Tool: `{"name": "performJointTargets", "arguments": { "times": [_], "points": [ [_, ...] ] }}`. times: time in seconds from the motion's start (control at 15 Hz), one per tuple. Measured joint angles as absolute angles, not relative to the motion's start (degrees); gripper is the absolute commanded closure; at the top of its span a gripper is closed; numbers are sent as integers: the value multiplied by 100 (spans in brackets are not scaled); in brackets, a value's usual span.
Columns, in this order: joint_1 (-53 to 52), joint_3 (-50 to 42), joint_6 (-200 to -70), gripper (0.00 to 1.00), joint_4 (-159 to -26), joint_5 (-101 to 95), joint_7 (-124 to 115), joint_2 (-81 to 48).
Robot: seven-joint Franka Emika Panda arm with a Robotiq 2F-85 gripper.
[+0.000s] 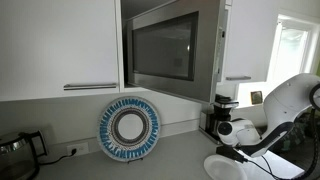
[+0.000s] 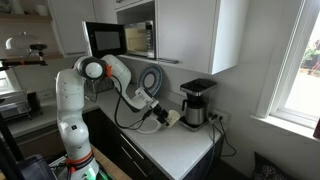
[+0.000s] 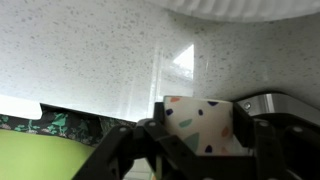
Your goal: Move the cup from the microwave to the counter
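My gripper holds the cup (image 2: 172, 117) tilted above the counter and should keep holding it until the cup stands on the counter. The cup would drop and could tip if I opened now.
A cream cup (image 3: 198, 128) with coloured speckles sits between my gripper's (image 3: 201, 120) two black fingers, which are shut on its sides. In an exterior view the gripper (image 2: 163, 118) holds the cup (image 2: 172, 117) low over the light counter (image 2: 178, 148), just in front of the coffee maker. Whether the cup touches the counter I cannot tell. The steel microwave (image 2: 122, 38) hangs up at the back with its door swung open, and it also shows in an exterior view as the microwave (image 1: 165, 48). There the gripper (image 1: 231, 151) is beside a white plate.
A black-and-steel coffee maker (image 2: 196, 103) stands close behind the cup. A flat white plate (image 1: 232, 167) lies on the counter by the gripper. A blue patterned plate (image 1: 129, 128) leans on the wall. White cabinets (image 1: 60, 45) flank the microwave, and a kettle (image 1: 15, 155) stands at the far end.
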State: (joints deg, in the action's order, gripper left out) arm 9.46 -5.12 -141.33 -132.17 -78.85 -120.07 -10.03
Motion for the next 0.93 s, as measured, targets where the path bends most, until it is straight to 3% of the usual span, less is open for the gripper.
{"name": "performJointTargets", "arguments": {
  "times": [0.87,0.93],
  "points": [
    [976,-723,-13763,59,-12490,-9566,-14429,-2179],
    [976,-723,-13717,10,-12452,-9621,-14472,-2223]
  ]
}}
